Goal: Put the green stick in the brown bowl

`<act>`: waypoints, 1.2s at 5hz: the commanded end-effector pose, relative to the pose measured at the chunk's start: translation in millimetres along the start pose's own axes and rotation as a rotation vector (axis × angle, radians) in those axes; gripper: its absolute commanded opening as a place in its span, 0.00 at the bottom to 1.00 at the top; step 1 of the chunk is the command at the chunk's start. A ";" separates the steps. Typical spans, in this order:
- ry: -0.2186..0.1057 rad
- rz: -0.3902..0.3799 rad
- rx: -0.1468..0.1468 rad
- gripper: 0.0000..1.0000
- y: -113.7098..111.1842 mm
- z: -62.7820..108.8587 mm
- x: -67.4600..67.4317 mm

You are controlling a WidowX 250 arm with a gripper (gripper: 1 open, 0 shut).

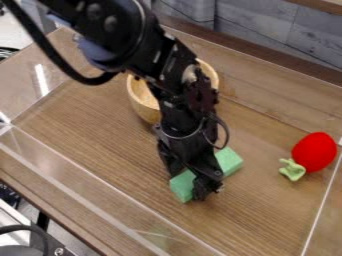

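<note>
My gripper grabs the green stick by its middle (202,173) next, to put it in the brown bowl (143,96).
The green stick (222,162) lies flat on the wooden table, slanting from lower left to upper right; its middle is covered by the gripper. My gripper (203,182) points almost straight down over it with its black fingers open, straddling the block. Whether the fingers touch the block I cannot tell. The brown bowl (143,96) stands behind the arm, up and to the left of the stick, partly hidden by the black arm.
A red strawberry toy (315,151) with a pale green stem (291,169) lies at the right. Clear plastic walls (80,185) fence the table's front and sides. The arm's dark cables loop at the upper left.
</note>
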State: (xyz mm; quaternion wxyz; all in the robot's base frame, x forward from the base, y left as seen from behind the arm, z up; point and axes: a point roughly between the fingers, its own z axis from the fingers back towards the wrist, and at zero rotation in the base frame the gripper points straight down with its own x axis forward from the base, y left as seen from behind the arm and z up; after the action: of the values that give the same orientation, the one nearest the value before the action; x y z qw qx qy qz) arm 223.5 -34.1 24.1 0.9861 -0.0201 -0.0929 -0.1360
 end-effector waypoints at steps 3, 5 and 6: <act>-0.038 0.045 0.015 1.00 -9.1 -1.5 10.7; -0.056 0.029 0.021 0.00 -12.5 23.4 15.3; -0.075 0.049 0.034 0.00 -10.5 42.6 17.1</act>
State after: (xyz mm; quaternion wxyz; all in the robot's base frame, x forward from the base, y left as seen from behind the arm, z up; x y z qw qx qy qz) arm 220.2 -43.6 58.0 0.9883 -0.0100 -0.1082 -0.1068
